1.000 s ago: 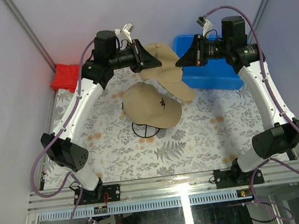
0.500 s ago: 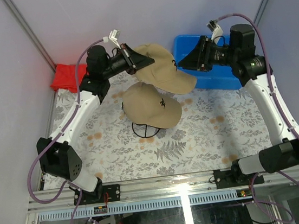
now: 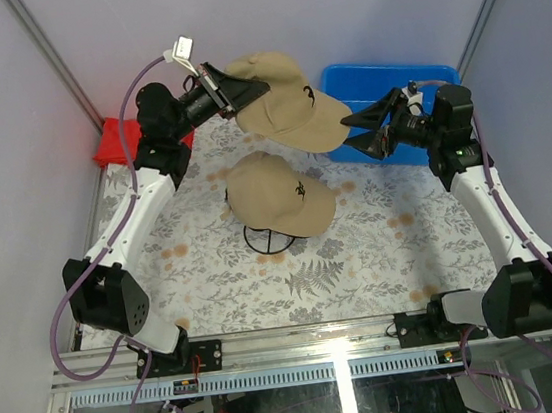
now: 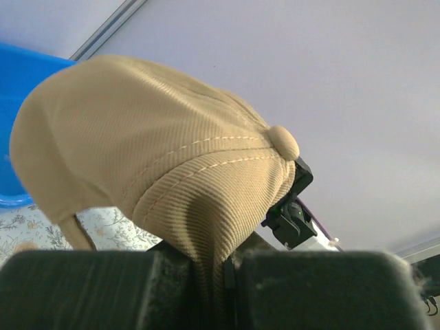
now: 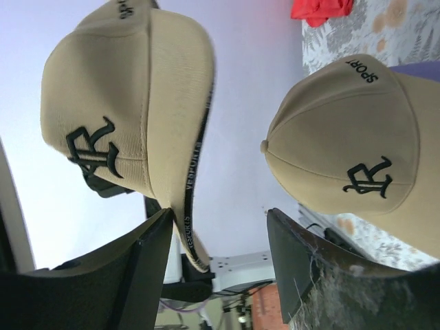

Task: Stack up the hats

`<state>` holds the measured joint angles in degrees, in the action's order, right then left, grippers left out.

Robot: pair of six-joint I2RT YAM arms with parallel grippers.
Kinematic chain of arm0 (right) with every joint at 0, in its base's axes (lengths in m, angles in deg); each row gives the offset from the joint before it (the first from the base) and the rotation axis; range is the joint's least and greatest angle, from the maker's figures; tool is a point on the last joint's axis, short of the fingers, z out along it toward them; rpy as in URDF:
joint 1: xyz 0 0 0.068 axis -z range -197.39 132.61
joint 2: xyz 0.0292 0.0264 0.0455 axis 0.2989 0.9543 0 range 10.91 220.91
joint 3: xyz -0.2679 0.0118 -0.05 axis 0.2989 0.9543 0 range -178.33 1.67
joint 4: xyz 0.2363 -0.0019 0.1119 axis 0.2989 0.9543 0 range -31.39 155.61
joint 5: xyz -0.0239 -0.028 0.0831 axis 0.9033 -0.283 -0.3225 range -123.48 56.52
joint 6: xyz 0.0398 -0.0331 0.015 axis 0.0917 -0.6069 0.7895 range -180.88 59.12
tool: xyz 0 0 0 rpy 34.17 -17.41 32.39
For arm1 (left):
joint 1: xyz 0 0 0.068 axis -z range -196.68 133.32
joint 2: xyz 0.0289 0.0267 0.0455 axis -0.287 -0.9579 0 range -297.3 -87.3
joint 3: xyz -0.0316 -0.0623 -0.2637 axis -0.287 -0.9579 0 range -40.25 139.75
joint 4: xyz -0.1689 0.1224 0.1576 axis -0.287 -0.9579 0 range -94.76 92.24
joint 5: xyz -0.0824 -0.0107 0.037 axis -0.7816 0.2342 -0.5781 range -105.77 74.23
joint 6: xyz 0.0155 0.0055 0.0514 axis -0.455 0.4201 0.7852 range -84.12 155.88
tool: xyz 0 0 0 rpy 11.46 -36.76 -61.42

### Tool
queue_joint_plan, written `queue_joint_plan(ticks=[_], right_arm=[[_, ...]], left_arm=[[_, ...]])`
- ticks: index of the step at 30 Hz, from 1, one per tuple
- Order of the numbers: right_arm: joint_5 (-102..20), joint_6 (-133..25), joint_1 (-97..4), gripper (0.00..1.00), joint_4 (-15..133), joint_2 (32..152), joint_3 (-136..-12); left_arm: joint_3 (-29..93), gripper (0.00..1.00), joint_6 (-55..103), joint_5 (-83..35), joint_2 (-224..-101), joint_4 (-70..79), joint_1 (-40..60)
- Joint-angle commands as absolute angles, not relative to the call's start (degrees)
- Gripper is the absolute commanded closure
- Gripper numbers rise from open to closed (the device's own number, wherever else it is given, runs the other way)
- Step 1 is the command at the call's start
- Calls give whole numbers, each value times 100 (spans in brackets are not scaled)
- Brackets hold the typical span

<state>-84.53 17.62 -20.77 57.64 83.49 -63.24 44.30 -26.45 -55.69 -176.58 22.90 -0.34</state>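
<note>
My right gripper is to grab the held tan hat by its brim tip (image 3: pixel 342 124) (image 5: pixel 190 232) next. The top of the tan hat then stays free to stack over the other hat.
My left gripper (image 3: pixel 245 90) is shut on the back of a tan hat (image 3: pixel 286 102) and holds it in the air over the far side of the table. The left wrist view shows the corduroy crown (image 4: pixel 158 158) pinched between my fingers (image 4: pixel 103 289). A second tan hat (image 3: pixel 280 194) sits on a black wire stand (image 3: pixel 266 238) mid-table. My right gripper (image 3: pixel 359 130) stands open just right of the held hat's brim. In the right wrist view the brim tip (image 5: pixel 194 240) hangs between the spread fingers (image 5: pixel 137 275), ungripped, and the hat on the stand (image 5: pixel 357 151) shows to the right.
A blue bin (image 3: pixel 403 135) sits at the back right, behind and under my right gripper. A red folded cloth (image 3: pixel 119 143) lies at the back left corner. Grey walls close in the table on the left, right and back.
The left arm has raised the tan hat higher and moved it slightly left. The right gripper has opened, let go of the hat's crown, and drawn back to the right.
</note>
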Motion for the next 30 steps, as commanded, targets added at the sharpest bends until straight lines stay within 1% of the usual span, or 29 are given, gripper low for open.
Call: queue_joint_plan(ticks=[1, 5, 9, 10, 12, 14, 15, 22, 23, 28, 29, 30], right_arm=[[-8803, 2896, -2069, 37, 4764, 8177, -6301], [-8778, 2965, -2073, 38, 4613, 8227, -6375], [-8778, 3106, -2069, 45, 4462, 8299, -6469], [-8780, 3132, -2073, 48, 4412, 8318, -6470], [-8803, 3218, -2073, 58, 4326, 8356, -6470], [-8855, 3329, -2081, 65, 4163, 8383, -6442], [-8873, 3361, -2082, 67, 4123, 8386, -6440], [-8943, 3451, -2152, 72, 3989, 8365, -6309], [-8939, 3449, -2192, 75, 3975, 8368, -6296], [-8912, 3496, -2325, 100, 3868, 8448, -6350], [-8905, 3483, -2348, 100, 3857, 8462, -6365], [-8903, 3481, -2354, 100, 3832, 8479, -6399]], left_arm=[[4452, 99, -2762, -5618, -17510, 2964, -42], [4337, 98, -2771, -5609, -17462, 3003, -48], [4267, 98, -2729, -5624, -17443, 2967, -42], [4229, 98, -2745, -5621, -17437, 3005, -42], [4170, 98, -2753, -5603, -17417, 3020, -46], [4133, 98, -2735, -5579, -17406, 3009, -41], [4127, 98, -2720, -5565, -17405, 2987, -42], [4050, 99, -2769, -5505, -17444, 3063, -26], [4036, 99, -2767, -5492, -17450, 3063, -22], [3986, 99, -2752, -5472, -17454, 3037, 11], [3963, 98, -2738, -5487, -17438, 3013, 11], [3950, 94, -2698, -5451, -17409, 2914, 2]])
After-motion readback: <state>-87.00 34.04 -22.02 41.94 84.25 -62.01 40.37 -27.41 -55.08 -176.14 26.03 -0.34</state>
